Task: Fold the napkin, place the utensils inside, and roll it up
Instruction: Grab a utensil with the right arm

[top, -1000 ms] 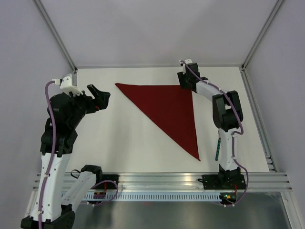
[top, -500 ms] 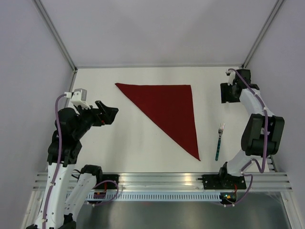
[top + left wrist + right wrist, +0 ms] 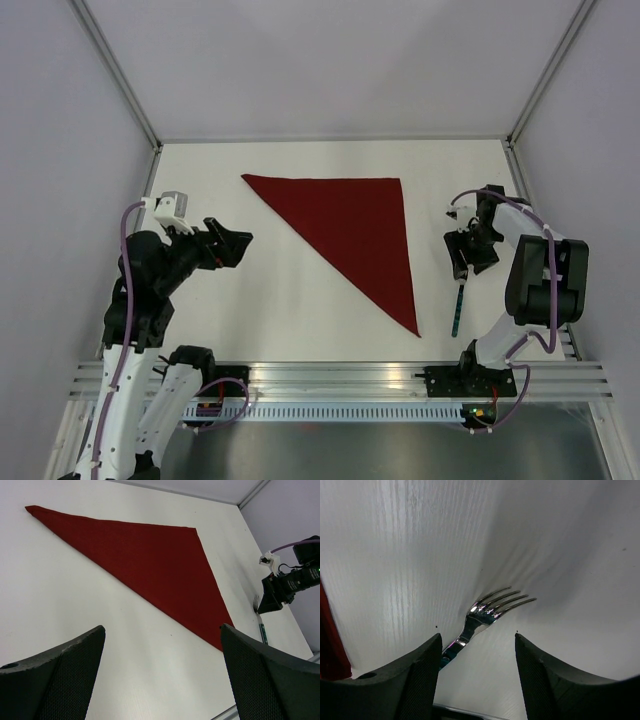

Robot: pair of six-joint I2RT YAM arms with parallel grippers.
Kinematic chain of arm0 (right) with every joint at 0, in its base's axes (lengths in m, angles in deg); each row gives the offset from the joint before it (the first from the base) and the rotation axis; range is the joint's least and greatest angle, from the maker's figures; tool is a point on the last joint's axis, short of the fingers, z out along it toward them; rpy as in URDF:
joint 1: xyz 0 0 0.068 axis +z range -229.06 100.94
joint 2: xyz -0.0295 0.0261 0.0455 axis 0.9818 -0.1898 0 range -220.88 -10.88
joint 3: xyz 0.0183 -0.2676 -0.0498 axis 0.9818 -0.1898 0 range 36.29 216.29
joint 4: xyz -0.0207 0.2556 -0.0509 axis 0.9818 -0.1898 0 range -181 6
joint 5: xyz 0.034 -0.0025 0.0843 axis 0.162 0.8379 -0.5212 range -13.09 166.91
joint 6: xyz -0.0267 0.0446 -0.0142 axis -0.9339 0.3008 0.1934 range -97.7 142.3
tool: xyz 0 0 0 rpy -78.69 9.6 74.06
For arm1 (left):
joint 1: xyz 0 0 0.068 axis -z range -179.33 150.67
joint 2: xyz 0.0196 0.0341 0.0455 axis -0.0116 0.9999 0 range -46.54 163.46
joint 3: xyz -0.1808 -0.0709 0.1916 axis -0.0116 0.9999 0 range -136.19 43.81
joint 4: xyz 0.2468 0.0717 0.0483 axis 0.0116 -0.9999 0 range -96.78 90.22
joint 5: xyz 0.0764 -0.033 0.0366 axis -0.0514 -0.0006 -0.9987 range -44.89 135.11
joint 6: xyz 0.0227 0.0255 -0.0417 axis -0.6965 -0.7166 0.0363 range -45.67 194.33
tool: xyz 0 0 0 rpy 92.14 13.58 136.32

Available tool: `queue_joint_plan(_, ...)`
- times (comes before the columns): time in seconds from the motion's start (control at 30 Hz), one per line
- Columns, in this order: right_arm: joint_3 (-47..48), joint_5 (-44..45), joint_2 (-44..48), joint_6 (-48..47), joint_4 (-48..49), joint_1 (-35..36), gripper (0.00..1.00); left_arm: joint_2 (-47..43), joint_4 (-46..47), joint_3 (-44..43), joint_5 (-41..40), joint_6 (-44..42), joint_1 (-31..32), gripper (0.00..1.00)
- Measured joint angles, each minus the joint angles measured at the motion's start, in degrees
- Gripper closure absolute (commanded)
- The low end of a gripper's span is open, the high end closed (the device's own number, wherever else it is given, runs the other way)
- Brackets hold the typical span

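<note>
My right gripper needs to grab the fork across its narrow silver neck (image 3: 462, 279) (image 3: 465, 635) next, so it can lay the fork flat along the napkin's long edge.
The dark red napkin (image 3: 350, 225) lies flat on the white table, folded into a triangle with its long edge running from far left to near right; it takes up the upper middle of the left wrist view (image 3: 145, 555). The fork lies to its right, its teal handle (image 3: 457, 312) pointing at the near edge. My right gripper (image 3: 466, 255) hovers open right over the silver fork head (image 3: 492, 611), which lies between and just beyond its fingers (image 3: 477, 637). My left gripper (image 3: 232, 243) is open, raised left of the napkin with nothing between its fingers (image 3: 162, 628).
An aluminium rail (image 3: 340, 380) runs along the near edge between the arm bases. Grey enclosure walls and metal posts (image 3: 125, 85) close in the table on the left, back and right. The fork lies about a fifth of the table's width from its right edge (image 3: 540, 260).
My right arm left the napkin's far right corner, swung out to the right, then came down over the fork head. The left arm came down a little and shifted slightly toward the napkin.
</note>
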Motion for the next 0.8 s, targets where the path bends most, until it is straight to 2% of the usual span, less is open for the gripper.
queue_joint_plan(0.53,-6.16,1.07,-0.83,-4.42,-2.56,4.24,0.37,-0.04,0.11,0.59,-0.02,-0.66,0.0,0.0)
queue_joint_plan(0.73,-6.86,3.82,-0.9,-4.79,-2.29,5.35,0.5,-0.07,0.13,0.81,-0.04,-0.66,0.0,0.0)
queue_joint_plan(0.8,-6.95,5.05,-1.14,-4.76,-2.19,5.84,0.51,-0.04,0.11,0.98,-0.07,-0.66,0.0,0.0)
